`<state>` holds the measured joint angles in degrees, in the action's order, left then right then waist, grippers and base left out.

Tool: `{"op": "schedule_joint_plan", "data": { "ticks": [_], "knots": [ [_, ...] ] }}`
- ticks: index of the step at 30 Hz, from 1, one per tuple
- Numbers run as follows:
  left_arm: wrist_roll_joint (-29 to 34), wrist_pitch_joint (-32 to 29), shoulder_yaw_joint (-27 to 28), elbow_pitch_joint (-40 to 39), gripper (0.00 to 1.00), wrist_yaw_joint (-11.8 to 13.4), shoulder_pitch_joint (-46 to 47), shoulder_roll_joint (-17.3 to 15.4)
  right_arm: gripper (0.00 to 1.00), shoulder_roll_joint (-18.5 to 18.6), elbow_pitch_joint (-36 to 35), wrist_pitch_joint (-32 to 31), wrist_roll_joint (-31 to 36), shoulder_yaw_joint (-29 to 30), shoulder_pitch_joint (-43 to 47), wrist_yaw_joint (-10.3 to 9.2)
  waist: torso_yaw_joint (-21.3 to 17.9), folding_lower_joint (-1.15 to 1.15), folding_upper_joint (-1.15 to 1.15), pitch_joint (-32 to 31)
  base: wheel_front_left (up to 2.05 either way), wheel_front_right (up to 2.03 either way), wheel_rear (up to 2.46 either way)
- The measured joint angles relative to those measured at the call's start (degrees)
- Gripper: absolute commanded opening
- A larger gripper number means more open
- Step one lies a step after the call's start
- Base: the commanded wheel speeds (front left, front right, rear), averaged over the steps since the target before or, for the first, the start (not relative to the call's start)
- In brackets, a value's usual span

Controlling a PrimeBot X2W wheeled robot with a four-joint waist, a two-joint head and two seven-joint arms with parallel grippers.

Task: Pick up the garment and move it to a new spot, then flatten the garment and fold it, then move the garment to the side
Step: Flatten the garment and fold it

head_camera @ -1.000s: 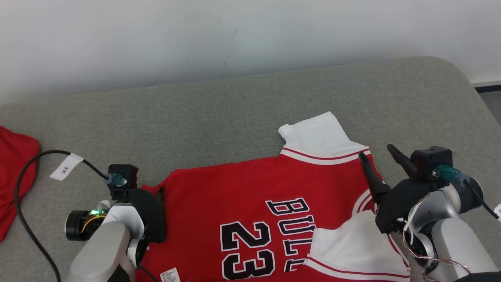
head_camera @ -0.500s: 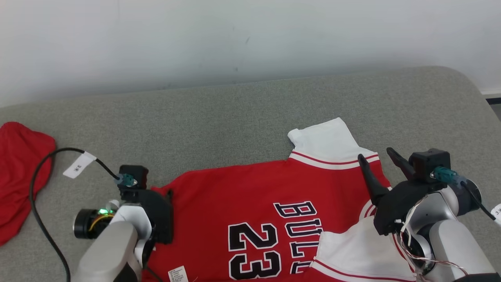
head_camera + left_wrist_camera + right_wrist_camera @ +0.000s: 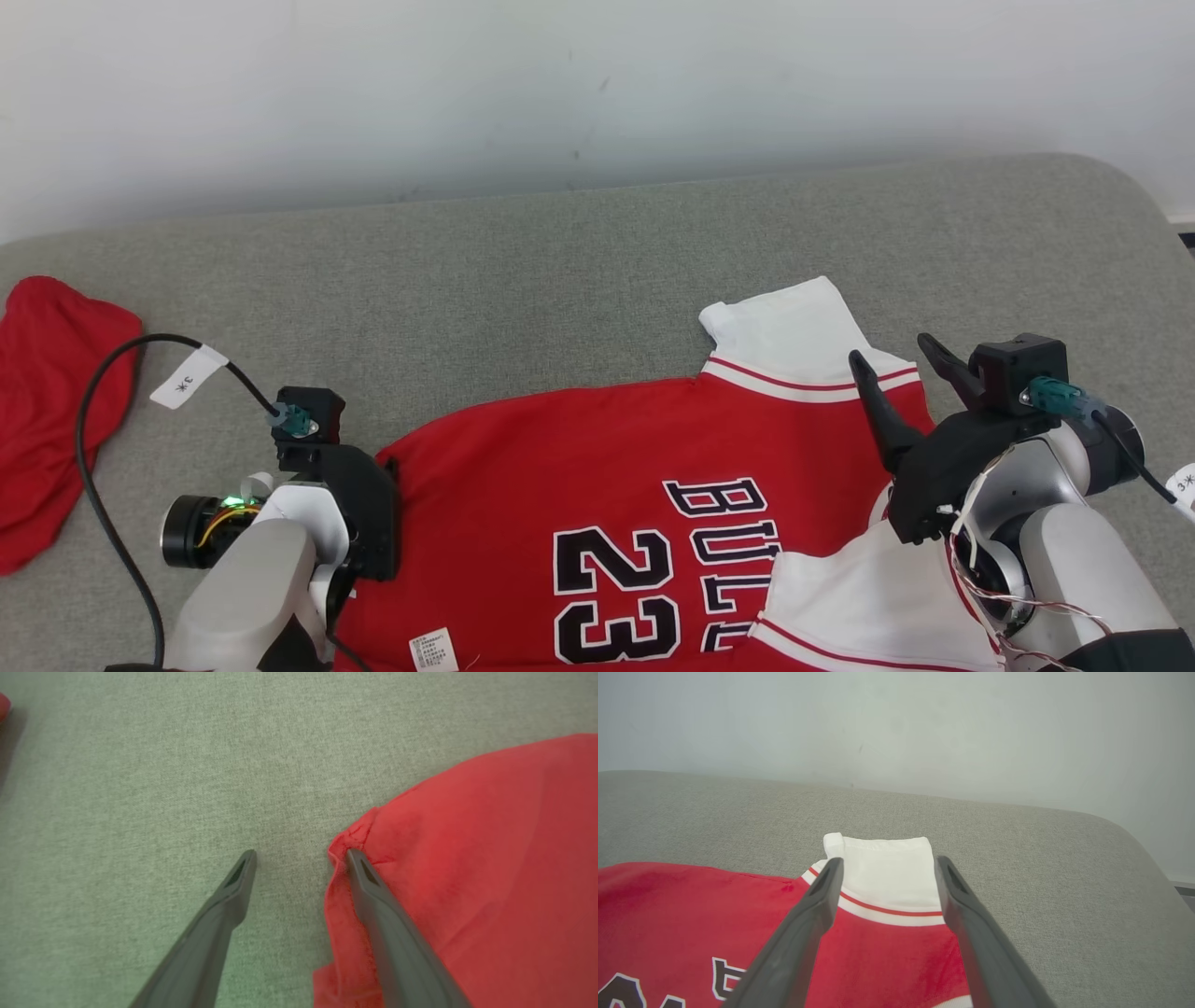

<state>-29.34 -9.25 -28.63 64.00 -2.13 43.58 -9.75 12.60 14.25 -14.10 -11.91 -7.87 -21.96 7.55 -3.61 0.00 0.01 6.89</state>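
My right gripper should next grab the far white sleeve by its outer corner [image 3: 820,287] to fold the jersey over its printed number [image 3: 613,588].
The garment [image 3: 607,476] is a red jersey with white sleeves, lying flat on the grey cushion [image 3: 485,271], its black-and-white number 23 facing up. My left gripper [image 3: 299,856] is open at the jersey's left corner; one finger rests over the red hem [image 3: 345,858], the other over bare cushion. In the head view this gripper [image 3: 359,509] sits at the lower left. My right gripper [image 3: 889,350] is open above the jersey's shoulder. Its fingers frame the far white sleeve [image 3: 887,872] and hold nothing.
Another red cloth [image 3: 47,411] lies at the cushion's far left. A black cable with a white tag [image 3: 187,378] loops from my left wrist. A pale wall [image 3: 597,84] stands behind the cushion, whose rounded edge [image 3: 1144,205] falls off at the right.
The whole head picture has shifted slightly right and down, so the camera moved. Both grippers stay open at nearly the same spots by the jersey.
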Motion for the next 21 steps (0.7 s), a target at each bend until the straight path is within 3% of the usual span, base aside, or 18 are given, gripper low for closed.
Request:
{"op": "schedule_joint_plan", "data": {
  "ticks": [4,5,6,7,9,10,14,21],
  "knots": [
    [-0.65,-1.41,-0.77,0.42,0.98,-1.16,0.13,0.35,1.00,0.03,0.12,0.01,0.00,0.38,0.35,0.00,0.41,0.00,0.00,-0.36,0.00,0.00,0.00],
    [-0.65,-1.46,-0.98,0.40,0.92,-1.46,0.23,0.42,1.00,0.07,0.13,0.01,0.00,0.47,0.38,0.00,0.46,0.00,0.00,-0.43,0.00,0.00,0.00],
    [-0.54,-1.42,-1.24,0.36,0.76,-1.47,0.29,0.44,1.00,0.04,0.13,0.02,0.00,0.49,0.38,0.00,0.47,0.00,0.00,-0.50,0.00,0.00,0.00],
    [-0.40,-1.34,-1.55,0.36,0.50,-1.49,0.30,0.42,1.00,-0.03,0.12,0.02,0.00,0.44,0.38,0.00,0.41,0.00,0.00,-0.53,0.00,0.00,0.00],
    [0.38,-0.55,-2.33,0.26,0.24,-1.93,0.33,0.34,1.00,-0.18,0.01,0.01,0.00,0.14,0.37,0.00,0.16,0.00,0.00,-0.48,0.00,0.00,0.00],
    [0.76,-0.14,-2.66,0.18,0.00,-1.94,0.36,0.38,1.00,-0.22,-0.03,0.00,0.00,0.00,0.35,0.00,0.02,-0.01,0.00,-0.39,0.00,0.00,0.00],
    [1.11,1.80,-3.18,0.05,0.00,-1.80,0.71,0.37,1.00,-0.21,-0.07,-0.14,0.00,-0.42,0.02,0.00,-0.42,0.00,0.00,0.12,0.00,0.00,0.00],
    [0.75,8.31,-1.20,-0.49,0.00,2.65,2.53,-0.48,1.00,0.52,1.99,-1.48,0.18,-0.10,-3.86,0.00,-0.40,0.00,0.00,0.78,0.00,0.00,0.00]
  ]
}}
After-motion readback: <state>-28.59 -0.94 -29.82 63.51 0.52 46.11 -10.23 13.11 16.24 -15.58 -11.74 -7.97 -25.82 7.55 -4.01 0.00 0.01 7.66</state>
